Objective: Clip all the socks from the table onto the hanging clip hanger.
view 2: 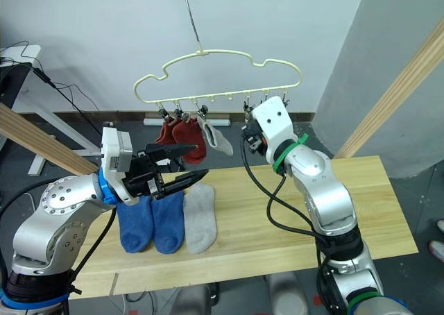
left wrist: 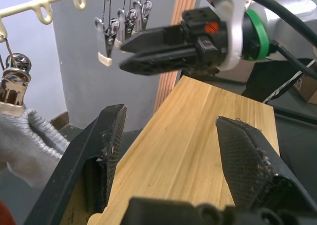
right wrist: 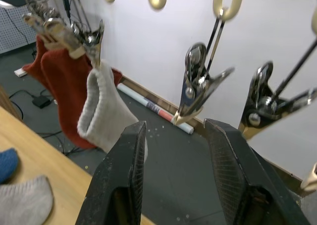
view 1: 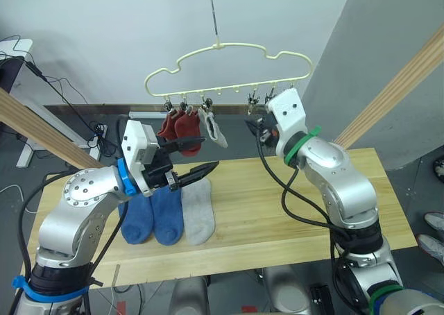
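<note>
The right gripper pinches the free metal clip by its lever ends next, leaving the clip's gripping ends free to take in the light grey sock.
The cream clip hanger (view 1: 229, 48) hangs above the table's far edge. Two rust red socks (view 1: 179, 126) and one light grey sock (view 1: 214, 129) hang from its left clips. On the pale wooden table (view 1: 277, 211), two blue socks (view 1: 151, 216) and a light grey sock (view 1: 198, 211) lie side by side. My left gripper (view 1: 210, 152) hovers open and empty above those socks, just below the hanging ones. My right gripper (view 1: 253, 124) is raised to the free clips (right wrist: 198, 86) at the hanger's right, open a little, with nothing between its fingers (right wrist: 124, 175).
Thick wooden poles slant on the left (view 1: 41, 134) and on the right (view 1: 395, 93). Cables (view 1: 69, 93) and a white stand lie on the floor behind the table's left end. The table's right half (view 1: 347, 190) is bare wood.
</note>
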Motion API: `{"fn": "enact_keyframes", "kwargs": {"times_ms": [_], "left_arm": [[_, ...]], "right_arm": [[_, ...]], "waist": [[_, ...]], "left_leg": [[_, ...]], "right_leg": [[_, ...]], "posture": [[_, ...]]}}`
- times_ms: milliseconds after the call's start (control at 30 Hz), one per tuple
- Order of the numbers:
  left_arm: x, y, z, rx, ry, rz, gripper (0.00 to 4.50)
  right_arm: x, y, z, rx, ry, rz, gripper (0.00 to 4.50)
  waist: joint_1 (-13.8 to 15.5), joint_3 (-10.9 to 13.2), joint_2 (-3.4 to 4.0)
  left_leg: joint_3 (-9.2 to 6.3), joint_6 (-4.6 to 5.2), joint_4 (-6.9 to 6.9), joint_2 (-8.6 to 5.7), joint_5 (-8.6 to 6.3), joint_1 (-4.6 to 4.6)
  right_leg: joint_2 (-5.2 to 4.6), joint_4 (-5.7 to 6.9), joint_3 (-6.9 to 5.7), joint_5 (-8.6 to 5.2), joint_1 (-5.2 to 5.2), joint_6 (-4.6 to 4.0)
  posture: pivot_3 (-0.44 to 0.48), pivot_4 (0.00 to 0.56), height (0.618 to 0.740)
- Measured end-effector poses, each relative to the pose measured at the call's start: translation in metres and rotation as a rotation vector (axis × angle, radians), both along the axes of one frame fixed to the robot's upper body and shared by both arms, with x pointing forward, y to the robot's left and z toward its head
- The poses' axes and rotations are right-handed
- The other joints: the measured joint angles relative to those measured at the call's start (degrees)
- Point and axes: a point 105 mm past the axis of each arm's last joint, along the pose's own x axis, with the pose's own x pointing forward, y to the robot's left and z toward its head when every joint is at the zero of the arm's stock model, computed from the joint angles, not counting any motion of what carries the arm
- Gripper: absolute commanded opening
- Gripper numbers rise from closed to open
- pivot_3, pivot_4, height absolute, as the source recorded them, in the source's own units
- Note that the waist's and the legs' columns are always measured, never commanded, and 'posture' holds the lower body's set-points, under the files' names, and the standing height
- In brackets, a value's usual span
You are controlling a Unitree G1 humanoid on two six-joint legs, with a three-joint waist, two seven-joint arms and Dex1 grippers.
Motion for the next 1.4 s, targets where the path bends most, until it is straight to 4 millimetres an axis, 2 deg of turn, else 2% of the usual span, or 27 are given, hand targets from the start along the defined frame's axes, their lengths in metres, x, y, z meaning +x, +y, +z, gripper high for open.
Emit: {"fn": "enact_keyframes", "kwargs": {"times_ms": [367, 700, 1400], "left_arm": [[0.001, 0.001, -0.001, 0.002, -0.006, 0.003, 3.18], [0.001, 0.0, -0.002, 0.005, -0.002, 0.003, 3.18], [0.001, -0.003, -0.006, 0.009, 0.008, -0.005, 3.18]], "right_arm": [[0.003, 0.012, 0.012, 0.043, -0.032, 0.011, 1.94], [0.004, 0.024, 0.015, 0.095, -0.043, 0.024, 1.94], [0.011, 0.025, 0.017, 0.183, -0.015, -0.027, 1.94]], "waist": [[0.0, 0.0, 0.0], [0.0, 0.0, 0.01], [0.0, 0.0, 0.02]], "left_leg": [[-0.01, 0.0, 0.0, 0.0, 0.0, 0.0], [-0.01, 0.0, 0.0, -0.01, 0.0, -0.01], [-0.01, 0.0, 0.02, 0.0, 0.0, 0.0]], "right_leg": [[-0.01, 0.03, 0.0, 0.0, 0.0, -0.01], [-0.01, 0.04, 0.0, 0.01, -0.01, -0.01], [-0.01, 0.08, 0.0, 0.02, -0.02, -0.03]], "posture": [[-0.243, 0.287, 0.74], [-0.241, 0.287, 0.74], [-0.24, 0.288, 0.74]]}}
